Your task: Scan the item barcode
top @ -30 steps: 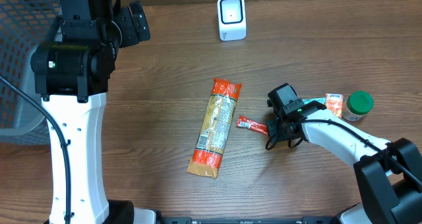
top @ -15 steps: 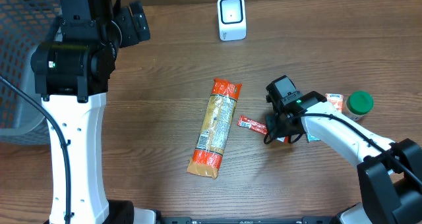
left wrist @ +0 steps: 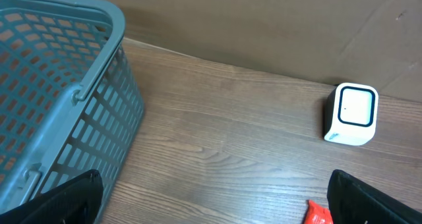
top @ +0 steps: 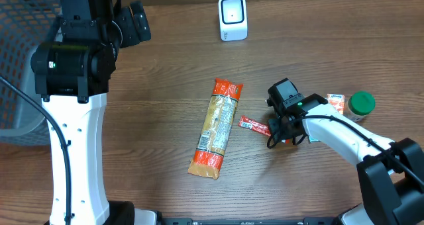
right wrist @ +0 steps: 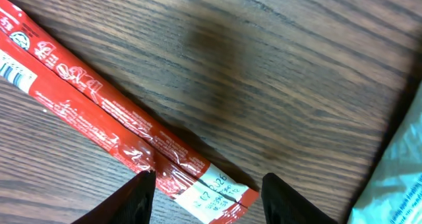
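The white date-printed end is the part my right gripper should grab next on the red stick packet. The barcode then stays uncovered to scan.
A thin red stick packet lies on the wooden table, just right of a long orange pasta bag. My right gripper is low over the packet's right end. In the right wrist view the red stick packet runs diagonally, and its white date-printed end lies between the jaws of my right gripper, which stand apart around it. The white scanner stands at the back centre. My left gripper hangs wide open and empty, high above the table, facing the scanner.
A teal plastic basket stands at the far left. A small orange-and-white packet and a green-lidded jar sit at the right. A pale teal wrapper lies close beside my right gripper.
My right gripper has stayed over the red packet's end, and its jaws have spread wider. The left arm has not moved.
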Robot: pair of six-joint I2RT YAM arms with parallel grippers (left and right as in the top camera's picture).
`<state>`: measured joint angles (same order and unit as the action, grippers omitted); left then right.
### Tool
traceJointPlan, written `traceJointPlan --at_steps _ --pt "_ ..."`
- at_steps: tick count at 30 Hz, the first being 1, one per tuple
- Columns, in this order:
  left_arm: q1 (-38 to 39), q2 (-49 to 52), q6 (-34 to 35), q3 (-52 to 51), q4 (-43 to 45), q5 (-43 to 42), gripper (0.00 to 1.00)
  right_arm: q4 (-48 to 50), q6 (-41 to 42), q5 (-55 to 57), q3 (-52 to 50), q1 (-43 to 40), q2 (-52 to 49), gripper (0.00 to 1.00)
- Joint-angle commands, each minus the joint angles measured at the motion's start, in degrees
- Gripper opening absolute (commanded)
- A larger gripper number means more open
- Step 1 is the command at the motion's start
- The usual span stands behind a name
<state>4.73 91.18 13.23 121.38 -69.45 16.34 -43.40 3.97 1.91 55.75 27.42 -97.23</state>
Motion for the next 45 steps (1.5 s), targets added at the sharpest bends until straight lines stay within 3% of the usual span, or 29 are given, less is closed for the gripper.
traceJointPlan --at_steps 1,20,25,27,38,45 --pt "-0.22 -0.17 -1.05 0.55 0.02 0.59 1.00 0.61 -2.97 0.57 -0.66 -0.17 -1.07 0.54" --pt "-0.22 -0.17 -1.05 0.55 0.02 0.59 1.00 4.48 -4.07 -1.14 -4.85 -0.15 -1.11 0.52" --pt "-0.22 -0.17 -1.05 0.55 0.02 0.59 1.00 4.11 -4.07 -1.18 -4.85 -0.15 -1.11 0.14" --pt "-0.22 -0.17 -1.05 0.55 0.02 0.57 1.00 4.11 -4.09 -1.38 -4.83 -0.15 -1.11 0.04" --pt "-0.22 -0.17 -1.05 0.55 0.02 0.57 1.00 -1.05 -3.98 -2.08 3.78 -0.15 2.29 0.04" --pt "-0.22 -0.17 -1.05 0.55 0.02 0.59 1.00 -0.17 -3.72 -10.40 5.44 -0.15 2.95 0.04"
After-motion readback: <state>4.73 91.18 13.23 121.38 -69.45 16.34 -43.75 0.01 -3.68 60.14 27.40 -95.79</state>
